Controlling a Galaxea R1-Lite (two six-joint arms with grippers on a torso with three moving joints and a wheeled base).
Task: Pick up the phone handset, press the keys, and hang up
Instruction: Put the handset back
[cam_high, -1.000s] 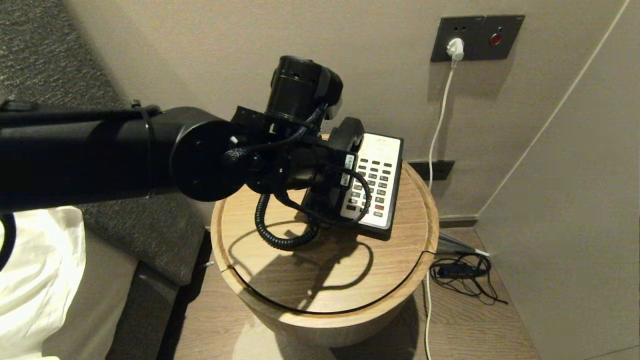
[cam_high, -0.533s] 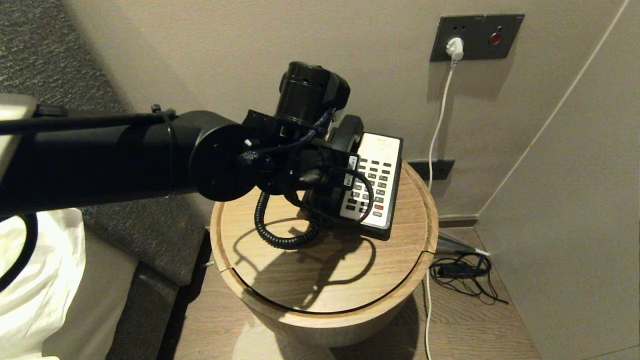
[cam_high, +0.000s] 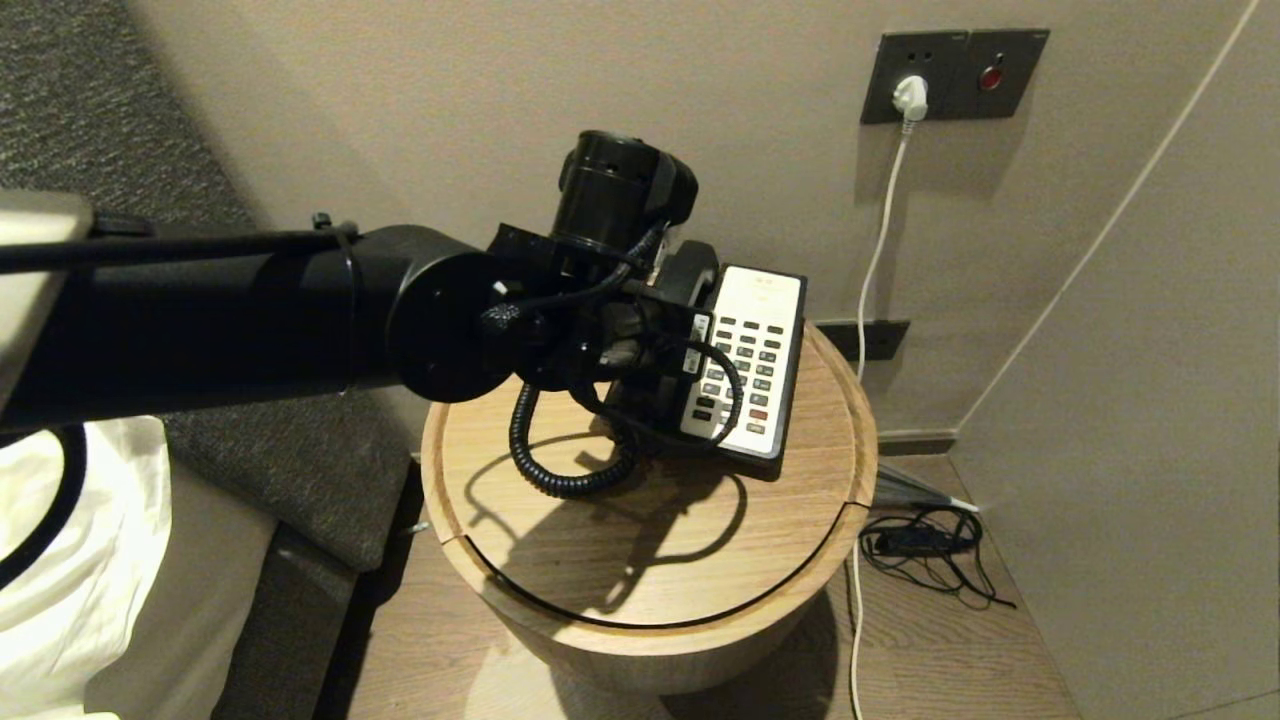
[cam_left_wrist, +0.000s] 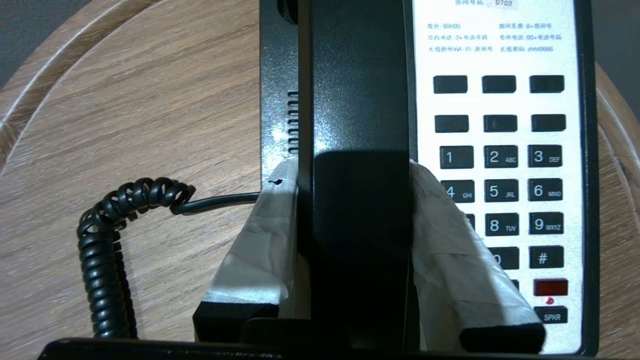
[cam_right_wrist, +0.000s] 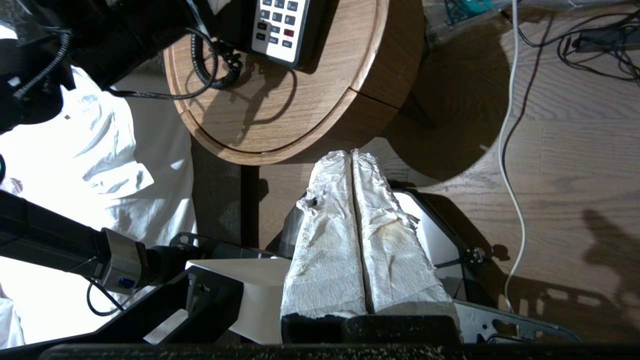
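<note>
My left gripper holds the black handset lengthwise over the phone base and should open now, as the handset would stay there.
The black phone handset lies lengthwise over the left side of the phone base, beside the white keypad. Whether it rests fully in the cradle is hidden. My left gripper is closed on the handset's middle, one taped finger on each side, touching it. In the head view my left arm covers most of the handset; only its far end shows. The coiled cord lies on the table to the left. My right gripper is shut and empty, held beside the table, higher than its top.
The phone stands on a round wooden side table. A wall socket with a white plug is behind, and its cable and a black cord bundle lie on the floor to the right. A bed with a white sheet is on the left.
My left arm has shifted a little to the right and then down, with the handset in its grip. The handset's far end sits slightly lower against the base.
</note>
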